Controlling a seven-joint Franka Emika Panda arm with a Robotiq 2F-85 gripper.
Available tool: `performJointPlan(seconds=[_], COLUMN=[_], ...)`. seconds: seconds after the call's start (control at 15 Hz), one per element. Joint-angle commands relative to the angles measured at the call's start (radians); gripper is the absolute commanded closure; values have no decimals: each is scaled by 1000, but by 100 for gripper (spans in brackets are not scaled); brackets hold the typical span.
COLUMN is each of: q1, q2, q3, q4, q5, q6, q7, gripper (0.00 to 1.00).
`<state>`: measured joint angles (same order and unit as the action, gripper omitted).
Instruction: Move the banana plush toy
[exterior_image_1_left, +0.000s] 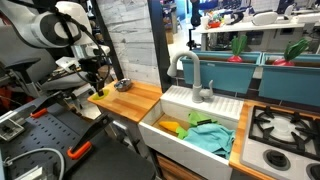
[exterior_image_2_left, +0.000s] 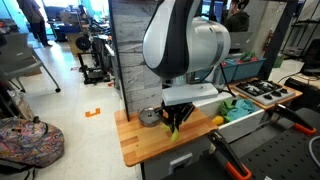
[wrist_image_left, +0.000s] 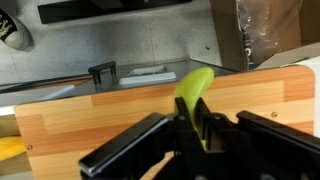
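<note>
I should move the banana plush toy about 6 cm outward and about 6 cm to the left with my gripper before letting go. The toy's tip sticks out past the wood, so the toy would fall at the counter's edge if I opened now.
My gripper (wrist_image_left: 192, 108) is shut on the banana plush toy (wrist_image_left: 194, 85), a bright yellow-green soft piece that sticks out beyond the fingertips. It hangs just above the wooden countertop (wrist_image_left: 100, 115). In both exterior views the gripper (exterior_image_2_left: 175, 118) (exterior_image_1_left: 98, 76) points down over the counter (exterior_image_2_left: 150, 140) with the toy (exterior_image_2_left: 172, 129) (exterior_image_1_left: 97, 92) in its fingers, near the counter's edge. Whether the toy touches the wood I cannot tell.
A chunkier orange-yellow item (exterior_image_2_left: 217, 121) lies in the sink. A metal pot (exterior_image_2_left: 149, 117) stands near the back wall. The white sink (exterior_image_1_left: 195, 135) holds a teal cloth (exterior_image_1_left: 210, 135) and a yellow thing. A stove (exterior_image_1_left: 285, 125) lies beyond the sink.
</note>
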<state>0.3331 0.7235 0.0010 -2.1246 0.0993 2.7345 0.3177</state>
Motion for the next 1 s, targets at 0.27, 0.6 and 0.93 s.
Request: performJointPlan(seconds=[0.27,0.6,0.93], q1=[32,29,31], q2=[48,117,190], q3=[-1,16,31], q4=[115,193,273], q5=[-82,-74,-70], q6=[-17,11,-4], q7=[-6,-10,-17], gripper=[97,97,97])
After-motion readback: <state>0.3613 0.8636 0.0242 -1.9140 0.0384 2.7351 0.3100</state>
